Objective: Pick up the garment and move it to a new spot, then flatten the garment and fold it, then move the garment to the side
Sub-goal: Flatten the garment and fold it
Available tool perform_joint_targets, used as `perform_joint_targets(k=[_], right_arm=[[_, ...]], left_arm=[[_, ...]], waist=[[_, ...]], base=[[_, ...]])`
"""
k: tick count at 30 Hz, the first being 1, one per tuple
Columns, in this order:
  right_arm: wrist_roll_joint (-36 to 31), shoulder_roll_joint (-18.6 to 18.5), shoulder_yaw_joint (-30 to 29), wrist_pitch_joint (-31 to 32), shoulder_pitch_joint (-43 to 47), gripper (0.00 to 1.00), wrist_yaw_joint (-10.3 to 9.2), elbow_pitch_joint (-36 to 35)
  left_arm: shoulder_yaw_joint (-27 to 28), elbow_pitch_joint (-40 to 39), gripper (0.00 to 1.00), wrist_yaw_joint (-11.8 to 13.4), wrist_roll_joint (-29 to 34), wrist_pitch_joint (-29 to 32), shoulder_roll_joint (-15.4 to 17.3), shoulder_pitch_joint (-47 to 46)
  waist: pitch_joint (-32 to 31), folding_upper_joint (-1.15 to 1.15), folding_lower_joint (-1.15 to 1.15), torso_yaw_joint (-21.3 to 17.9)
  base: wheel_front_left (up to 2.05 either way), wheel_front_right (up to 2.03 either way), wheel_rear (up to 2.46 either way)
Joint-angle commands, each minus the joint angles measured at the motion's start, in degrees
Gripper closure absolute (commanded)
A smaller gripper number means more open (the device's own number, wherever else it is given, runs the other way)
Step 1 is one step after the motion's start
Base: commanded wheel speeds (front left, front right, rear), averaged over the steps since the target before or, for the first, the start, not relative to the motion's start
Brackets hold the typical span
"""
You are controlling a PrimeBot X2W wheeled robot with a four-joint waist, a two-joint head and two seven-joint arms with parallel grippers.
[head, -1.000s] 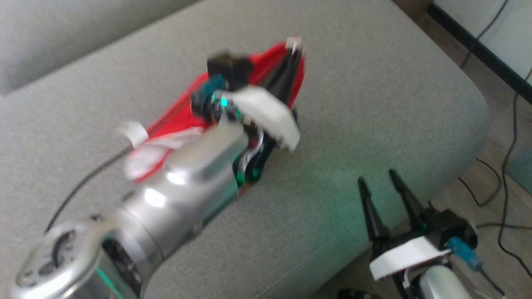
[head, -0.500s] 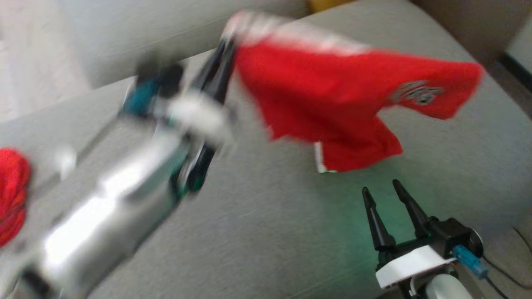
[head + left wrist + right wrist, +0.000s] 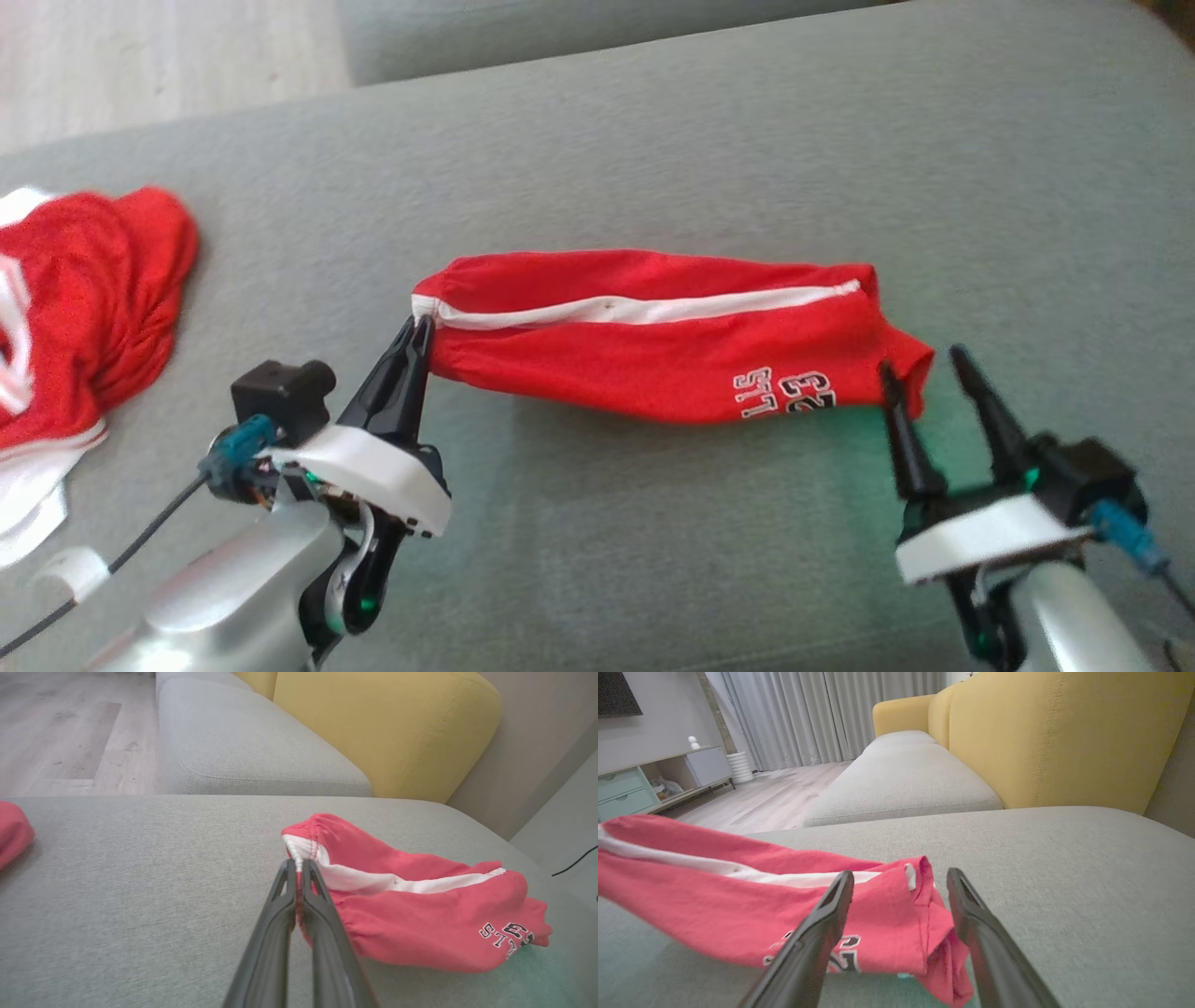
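The garment needs to be flattened and folded, so my right gripper will grab the hem at the white stripe's end next.
The garment is a pair of red shorts with a white side stripe and lettering, stretched out left to right on the grey couch cushion. My left gripper is shut on the garment's waistband corner at its left end, seen pinched between the dark fingers in the left wrist view. My right gripper stands open at the garment's right end, its fingers either side of the red hem with nothing clamped.
A second red and white garment lies bunched at the cushion's left edge. A yellow backrest rises behind the grey seat. Wood floor lies beyond the cushion's far side.
The head camera has swung. The left gripper carried the garment through the air and laid it stretched on the cushion. The right gripper stayed open, now at the garment's right end.
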Motion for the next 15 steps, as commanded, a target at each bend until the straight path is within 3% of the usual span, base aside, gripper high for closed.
perform_joint_targets(k=[1, 8, 15], right_arm=[[1.3, -1.3, 1.2, -0.2, -2.5, 0.00, 0.39, -1.0], [7.2, -6.7, 8.4, -0.2, -8.7, 0.00, 0.39, 5.9], [15.1, -9.8, 18.2, -0.2, -14.6, 0.00, 0.39, 13.1]], left_arm=[[3.0, -1.6, 1.00, 0.1, 0.8, -0.6, 1.9, -1.5], [4.5, -2.2, 1.00, -0.4, 3.2, -0.6, 1.5, -0.8], [4.9, -1.8, 1.00, -1.1, 4.3, -0.6, -0.1, -1.0]], waist=[[1.2, 0.00, 0.00, 2.0], [2.1, 0.00, 0.00, 4.4], [2.9, 0.00, 0.00, 5.9]], base=[[0.00, 0.00, 0.00], [0.00, 0.00, 0.00], [0.00, 0.00, 0.00]])
